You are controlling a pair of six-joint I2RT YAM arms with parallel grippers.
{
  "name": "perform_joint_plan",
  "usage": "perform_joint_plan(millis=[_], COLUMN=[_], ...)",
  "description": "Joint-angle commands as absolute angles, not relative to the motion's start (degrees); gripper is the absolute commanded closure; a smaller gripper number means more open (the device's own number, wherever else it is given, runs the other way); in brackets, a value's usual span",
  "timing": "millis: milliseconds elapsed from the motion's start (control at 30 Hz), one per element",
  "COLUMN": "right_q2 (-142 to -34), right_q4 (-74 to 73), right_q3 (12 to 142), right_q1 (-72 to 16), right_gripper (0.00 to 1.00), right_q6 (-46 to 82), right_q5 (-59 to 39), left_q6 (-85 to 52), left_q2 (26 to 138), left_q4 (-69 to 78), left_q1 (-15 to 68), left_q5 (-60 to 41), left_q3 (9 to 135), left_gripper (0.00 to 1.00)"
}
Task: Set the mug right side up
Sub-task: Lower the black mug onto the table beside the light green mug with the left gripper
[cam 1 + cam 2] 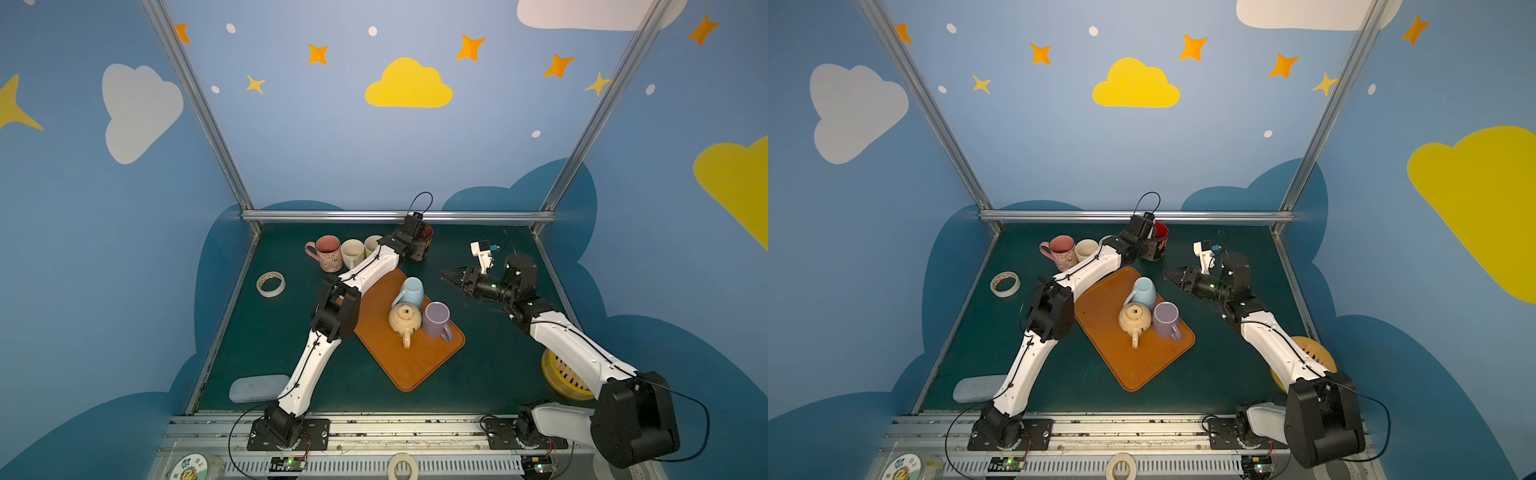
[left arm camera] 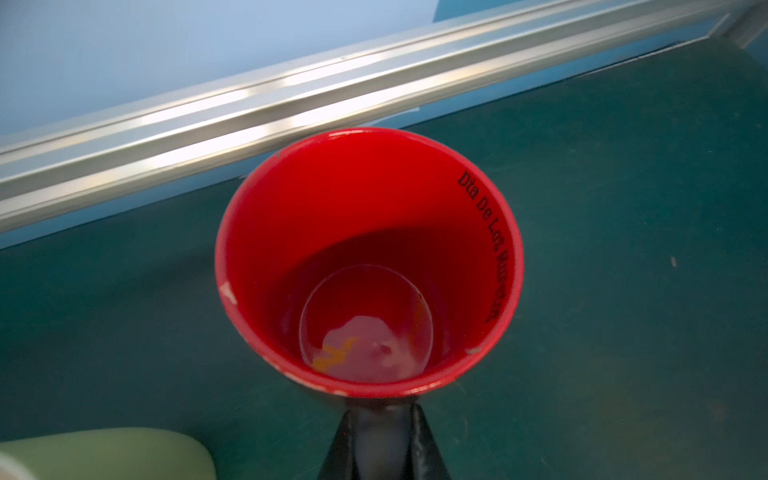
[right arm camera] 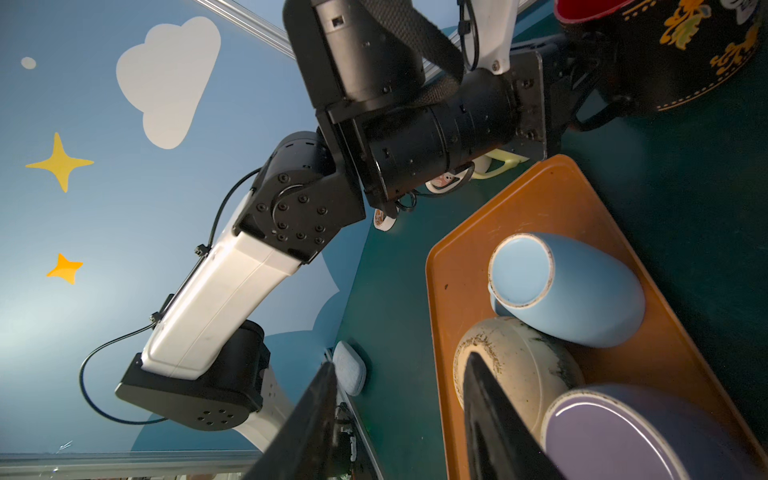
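Note:
My left gripper should move the black mug (image 1: 428,237) closer to the green mug before it releases the black mug, because open tabletop is between the two mugs.
A black mug (image 1: 428,237) with a red inside (image 2: 370,257) stands mouth up at the back of the green table, near the rail; both top views (image 1: 1159,243) show it. My left gripper (image 2: 382,440) is shut on its dark handle, reaching in from the left (image 1: 419,249). The right wrist view shows the mug's patterned black wall (image 3: 685,54). My right gripper (image 1: 446,276) hovers open and empty to the right of the orange tray (image 1: 399,365), its fingers (image 3: 490,399) wide apart.
On the tray a light blue mug (image 1: 411,291) leans base up, a purple mug (image 1: 436,318) stands upside down, and an upside-down beige mug (image 1: 405,321) sits between them. A pink mug (image 1: 328,251) and cream mugs (image 1: 352,251) stand back left. Tape roll (image 1: 270,284), grey sponge (image 1: 257,387), yellow basket (image 1: 561,376).

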State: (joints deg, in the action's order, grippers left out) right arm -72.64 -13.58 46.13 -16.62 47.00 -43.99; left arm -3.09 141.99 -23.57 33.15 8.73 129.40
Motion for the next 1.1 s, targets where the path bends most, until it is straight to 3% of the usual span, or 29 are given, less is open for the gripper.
perform_joint_plan(millis=[0, 233, 1067], right_q2=[-73.6, -74.5, -74.9], right_q4=[-16.6, -18.1, -19.1], right_q3=[45.3, 45.4, 45.0], right_q1=[-16.5, -16.4, -16.9], right_gripper=[0.56, 0.56, 0.56], right_q6=[48.3, 49.4, 50.3], right_q5=[-45.5, -46.0, -46.7], left_q6=[-4.9, -5.4, -9.3], left_q2=[140.2, 139.3, 129.8], left_q4=[-20.6, -24.2, -16.9], left_q1=[33.1, 34.1, 34.5], left_q5=[15.7, 18.8, 22.4], left_q3=[132.4, 132.0, 111.3], left_gripper=[0.96, 0.96, 0.96])
